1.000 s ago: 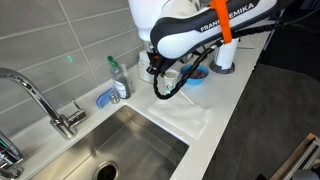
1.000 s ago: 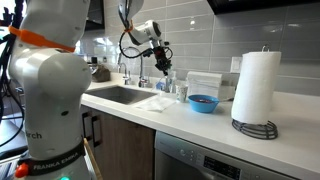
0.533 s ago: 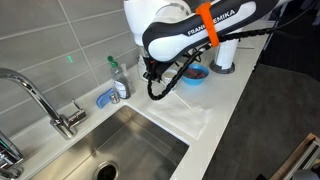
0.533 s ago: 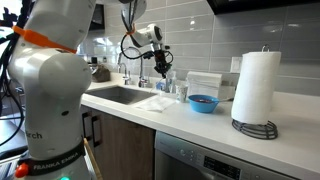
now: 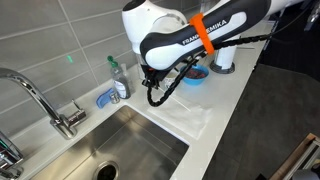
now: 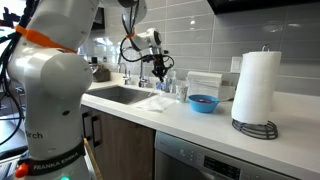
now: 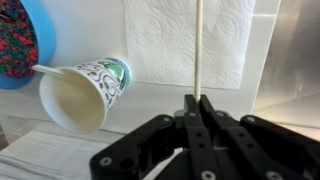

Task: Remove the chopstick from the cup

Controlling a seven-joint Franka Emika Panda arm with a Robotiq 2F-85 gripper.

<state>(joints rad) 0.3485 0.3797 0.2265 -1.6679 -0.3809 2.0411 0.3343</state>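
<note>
I need to keep hold of the chopstick [image 7: 198, 45]: it is well above the paper towel and its held end is past the towel's edge, so it would drop if I opened now.
In the wrist view my gripper [image 7: 197, 100] is shut on a thin pale chopstick [image 7: 198, 45] that runs straight away from the jaws over a white paper towel [image 7: 230, 40]. The small pale cup with the green print [image 7: 85, 88] is to the left of the jaws, apart from the held chopstick, its mouth turned toward the camera. Another thin pale stick [image 7: 50, 71] rests across its rim. In both exterior views the gripper [image 5: 153, 74] [image 6: 159, 66] hangs over the counter near the sink. The cup is visible near the blue bowl in one of them.
A blue bowl [image 5: 196, 76] [image 6: 203, 102] [image 7: 14, 45] sits beside the cup. A paper towel roll [image 6: 255, 85] stands further along the counter. The steel sink [image 5: 120, 140], the faucet [image 5: 40, 100] and a soap bottle [image 5: 118, 78] are near. A white sheet [image 5: 187, 115] lies on the counter.
The arm and the gripper have moved a little toward the sink side, away from the blue bowl. The jaws stay shut.
</note>
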